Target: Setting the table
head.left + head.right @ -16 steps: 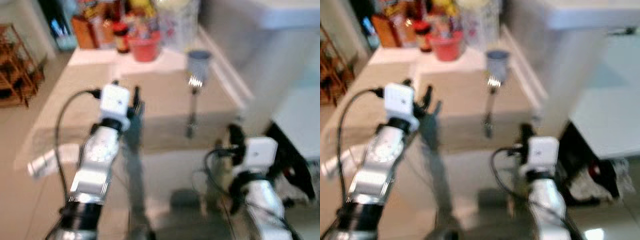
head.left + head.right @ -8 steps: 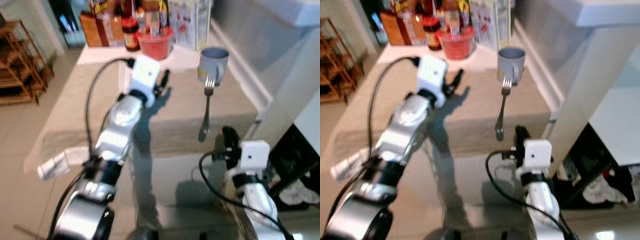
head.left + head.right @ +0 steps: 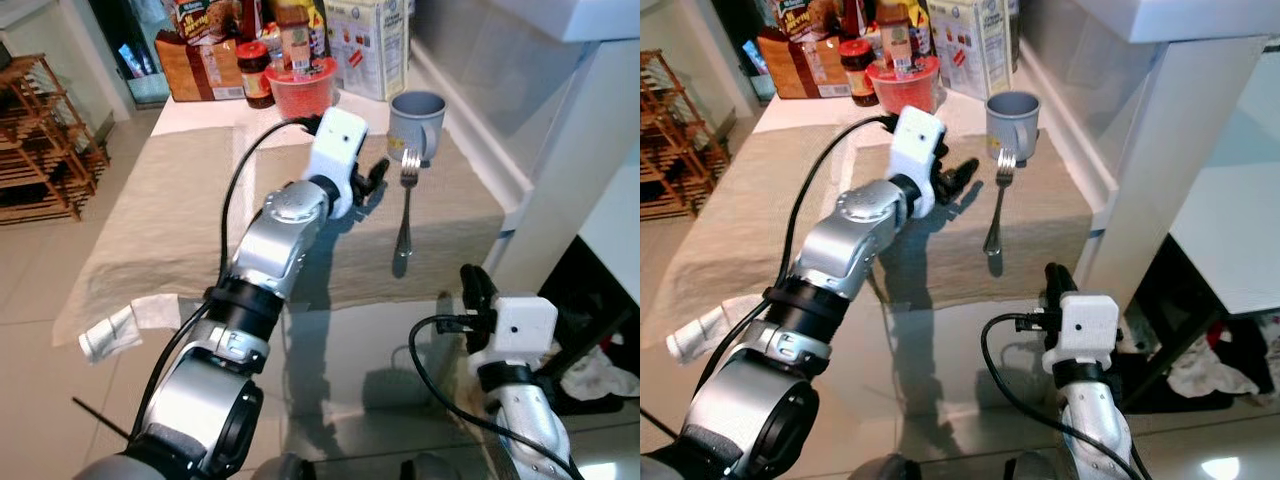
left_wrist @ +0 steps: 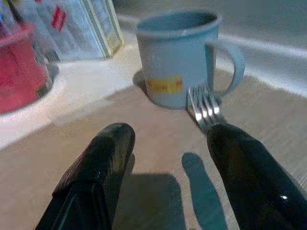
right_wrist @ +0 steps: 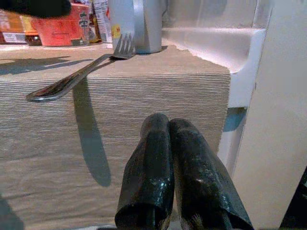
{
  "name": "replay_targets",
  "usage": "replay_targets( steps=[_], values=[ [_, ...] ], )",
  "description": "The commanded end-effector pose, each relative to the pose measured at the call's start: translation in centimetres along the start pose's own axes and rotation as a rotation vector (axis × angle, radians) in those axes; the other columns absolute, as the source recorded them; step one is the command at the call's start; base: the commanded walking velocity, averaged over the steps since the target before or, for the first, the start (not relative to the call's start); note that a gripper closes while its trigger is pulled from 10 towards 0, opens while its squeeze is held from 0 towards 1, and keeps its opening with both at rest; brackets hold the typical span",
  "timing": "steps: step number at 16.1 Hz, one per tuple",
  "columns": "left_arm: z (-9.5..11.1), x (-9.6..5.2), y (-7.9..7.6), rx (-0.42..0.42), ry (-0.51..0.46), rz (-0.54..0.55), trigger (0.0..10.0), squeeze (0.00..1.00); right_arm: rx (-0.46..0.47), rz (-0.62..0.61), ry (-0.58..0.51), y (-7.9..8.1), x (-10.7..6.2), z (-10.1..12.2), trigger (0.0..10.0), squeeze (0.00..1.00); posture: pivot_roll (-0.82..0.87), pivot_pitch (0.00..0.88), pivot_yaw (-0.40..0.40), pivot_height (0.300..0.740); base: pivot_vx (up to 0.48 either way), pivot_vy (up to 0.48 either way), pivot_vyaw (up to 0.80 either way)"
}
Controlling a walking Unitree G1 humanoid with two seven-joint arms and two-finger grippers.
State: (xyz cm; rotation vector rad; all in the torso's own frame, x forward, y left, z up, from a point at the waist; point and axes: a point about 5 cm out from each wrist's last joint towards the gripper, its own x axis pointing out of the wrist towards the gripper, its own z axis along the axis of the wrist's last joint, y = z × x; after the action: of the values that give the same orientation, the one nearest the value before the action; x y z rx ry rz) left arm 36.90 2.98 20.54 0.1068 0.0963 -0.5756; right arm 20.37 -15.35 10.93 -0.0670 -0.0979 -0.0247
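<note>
The left gripper grabs the fork by its neck [image 3: 408,193] just behind the tines next, since the tines point up close to the mug [image 3: 415,124].
A silver fork [image 3: 404,215] lies on the beige cloth of the table [image 3: 170,220], tines pointing at a grey-blue mug [image 3: 415,124] with a yellow label. My left gripper [image 3: 374,178] reaches over the table just left of the fork's tines, its fingers [image 4: 103,158] open and empty; the fork tines [image 4: 204,106] and mug [image 4: 180,57] lie just ahead of it. My right gripper [image 3: 474,290] hangs low off the table's near right corner, fingers [image 5: 163,158] shut on nothing, facing the fork [image 5: 76,76].
At the table's far end stand a red bowl [image 3: 302,86], a jar [image 3: 258,75], bottles and cartons [image 3: 365,45]. A white counter and post [image 3: 560,170] stand right of the table. A wooden rack [image 3: 40,140] is at left. A crumpled cloth [image 3: 110,330] lies on the floor.
My left arm has stretched forward and right over the table, bringing its open gripper beside the fork's tines. The camera has shifted and the picture has sharpened. The right gripper stays low.
</note>
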Motion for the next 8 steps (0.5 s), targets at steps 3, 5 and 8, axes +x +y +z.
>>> replay_targets(
  steps=[3, 5, 8],
  values=[
    [0.8, 0.0, -1.6, -0.075, 0.036, -0.08, 10.0, 0.0, -0.005, -0.006, 0.011, 0.1, -0.9, 0.1, 10.0, 0.0, -0.12, 0.0, 0.138, 0.694, 0.0, 0.0, 0.0],
    [1.9, -0.5, -2.6, -0.074, -0.002, -0.148, 10.0, 0.0, -0.006, -0.01, 0.017, 0.3, -1.1, 0.1, 10.0, 0.0, -0.12, 0.0, 0.145, 0.694, 0.0, 0.0, 0.0],
    [1.6, -1.8, -1.5, 0.122, -0.145, -0.091, 10.0, 0.0, -0.005, -0.017, 0.015, 0.4, -0.7, 0.0, 10.0, 0.0, -0.11, 0.0, 0.146, 0.694, 0.0, 0.0, 0.0]
  ],
)
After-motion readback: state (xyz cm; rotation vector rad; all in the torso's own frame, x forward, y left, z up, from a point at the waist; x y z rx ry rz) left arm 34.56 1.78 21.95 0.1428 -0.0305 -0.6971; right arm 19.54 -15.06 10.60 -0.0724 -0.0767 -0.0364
